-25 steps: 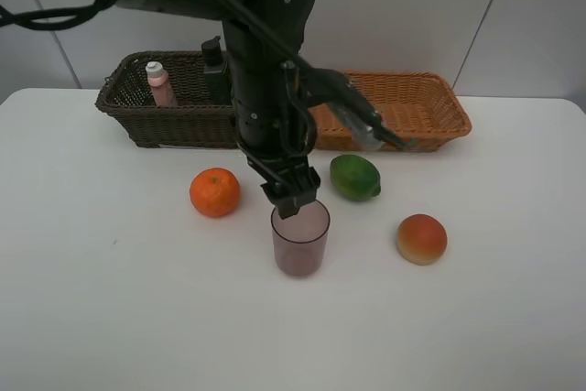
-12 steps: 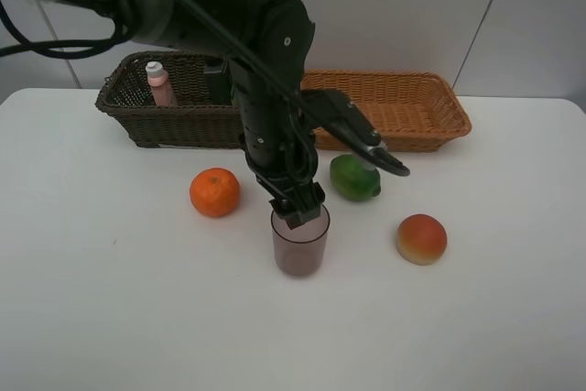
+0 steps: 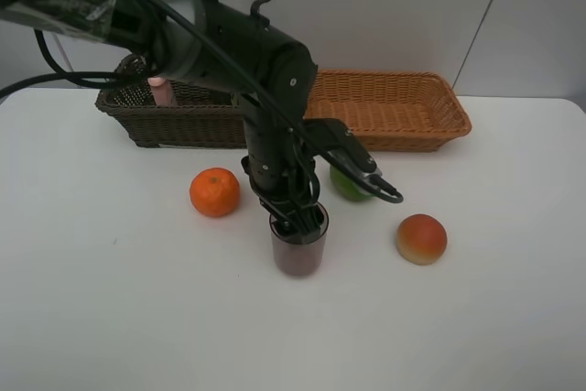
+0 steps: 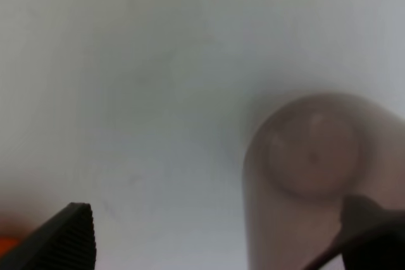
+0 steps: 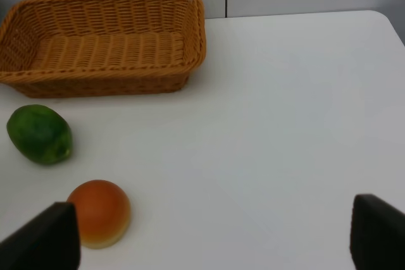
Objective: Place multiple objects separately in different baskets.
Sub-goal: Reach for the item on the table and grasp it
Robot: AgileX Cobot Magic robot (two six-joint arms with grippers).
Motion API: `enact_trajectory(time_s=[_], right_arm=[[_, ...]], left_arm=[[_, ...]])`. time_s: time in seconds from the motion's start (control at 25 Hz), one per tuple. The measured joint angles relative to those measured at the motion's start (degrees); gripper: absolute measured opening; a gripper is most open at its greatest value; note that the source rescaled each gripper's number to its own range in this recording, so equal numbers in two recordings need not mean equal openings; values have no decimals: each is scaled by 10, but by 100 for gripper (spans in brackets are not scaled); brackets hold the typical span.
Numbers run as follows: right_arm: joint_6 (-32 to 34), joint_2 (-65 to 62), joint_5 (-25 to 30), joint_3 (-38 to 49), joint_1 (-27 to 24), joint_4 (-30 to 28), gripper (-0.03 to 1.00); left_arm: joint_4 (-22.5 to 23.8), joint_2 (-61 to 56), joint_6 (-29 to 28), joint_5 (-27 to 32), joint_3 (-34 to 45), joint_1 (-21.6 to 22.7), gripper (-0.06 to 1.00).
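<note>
The cup's side (image 4: 255, 229) is between the fingers, with one finger inside the cup's rim and one outside. My left gripper should close on the cup, as it would hold the purple cup (image 4: 310, 156) now.
The translucent purple cup (image 3: 298, 249) stands upright in the middle of the table. My left gripper (image 3: 286, 212) has come down on it from above and is open. In the left wrist view one finger (image 4: 372, 232) overlaps the cup (image 4: 310, 156), while the other finger (image 4: 69, 239) hangs over bare table. The orange (image 3: 214, 191) lies left of the cup. Right of it are the green fruit (image 3: 342, 188), partly behind the arm, and the peach-like fruit (image 3: 421, 238). The pink bottle (image 3: 161, 91) stands in the dark basket (image 3: 137, 124). My right gripper (image 5: 209, 238) is open and holds nothing.
The tan basket (image 3: 394, 107) sits empty at the back right, beside the dark one. In the right wrist view the tan basket (image 5: 101, 42), the green fruit (image 5: 39, 134) and the peach-like fruit (image 5: 99, 212) all show. A black part of the left arm (image 3: 371, 179) juts over the green fruit.
The left arm has sunk lower, so the gripper went from just above the cup's rim down onto the cup. The arm now covers more of the dark basket.
</note>
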Motion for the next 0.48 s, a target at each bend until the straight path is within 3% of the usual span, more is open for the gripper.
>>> enact_trajectory(time_s=[0.32, 0.4, 0.48], right_arm=[[0, 0, 0, 0, 0, 0, 79], [0, 0, 0, 0, 0, 0, 79], [0, 0, 0, 0, 0, 0, 79]], left_arm=[[0, 8, 0, -16, 0, 0, 96], [0, 8, 0, -22, 0, 0, 89], [0, 8, 0, -28, 0, 0, 73]])
